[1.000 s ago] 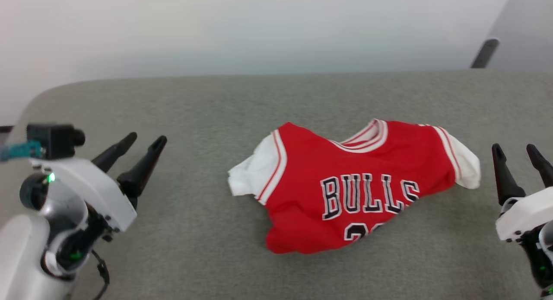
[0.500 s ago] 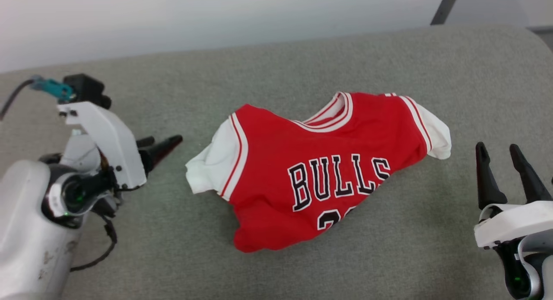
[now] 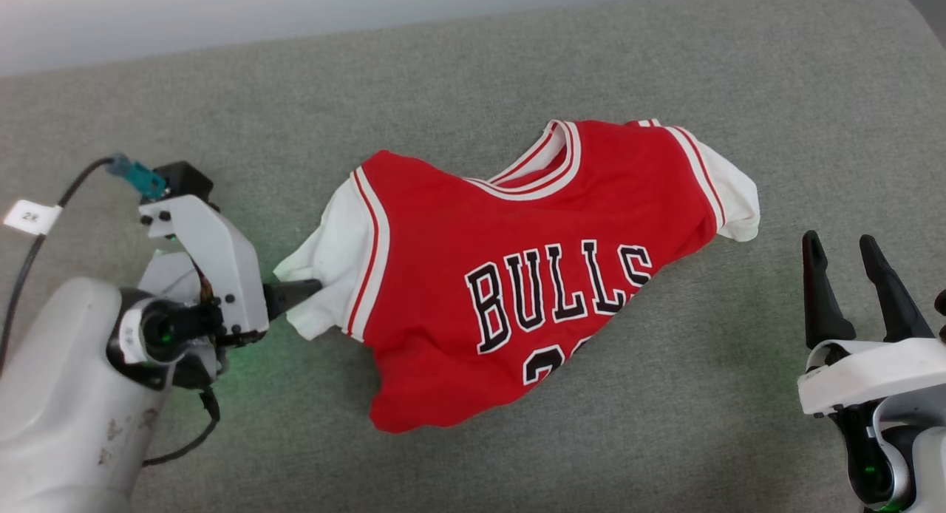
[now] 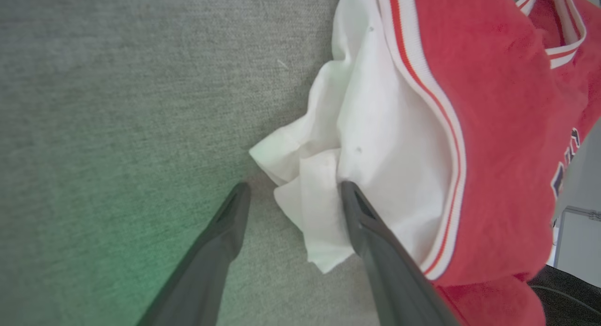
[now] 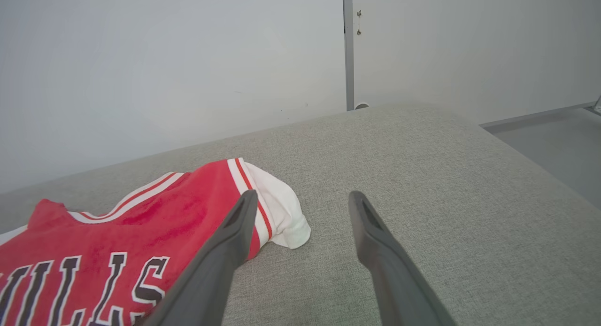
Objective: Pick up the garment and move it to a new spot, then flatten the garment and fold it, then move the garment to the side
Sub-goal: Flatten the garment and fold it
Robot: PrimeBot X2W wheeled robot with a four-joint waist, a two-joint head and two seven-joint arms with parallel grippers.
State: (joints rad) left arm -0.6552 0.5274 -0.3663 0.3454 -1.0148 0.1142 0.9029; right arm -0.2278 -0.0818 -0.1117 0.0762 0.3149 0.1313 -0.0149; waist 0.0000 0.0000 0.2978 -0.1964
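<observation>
My left gripper needs to grab the white sleeve of the jersey (image 3: 514, 273) by the crumpled edge (image 3: 306, 291) next. Then it can pull the sleeve straighter on the table.
The garment (image 3: 517, 269), a red jersey with white sleeves and black "BULLS" lettering, lies crumpled, front up, on the grey padded surface (image 3: 443, 77). My left gripper (image 4: 293, 192) is open at its left white sleeve (image 4: 371, 143). One finger lies over the sleeve's crumpled edge and the other rests on the grey cloth beside it. In the head view that left gripper (image 3: 310, 291) points right into the sleeve. My right gripper (image 3: 839, 243) stands open to the right of the jersey, apart from its right sleeve (image 5: 281, 213).
The grey surface ends at a rounded far-right corner (image 5: 422, 114) with pale floor (image 5: 540, 138) beyond. A light wall (image 5: 164, 72) runs behind it. A cable with a white tag (image 3: 29, 217) trails from my left arm.
The head camera has tilted down and the picture has shifted. My left gripper has swung toward the jersey and reached its left sleeve. The right gripper keeps its place beside the jersey.
</observation>
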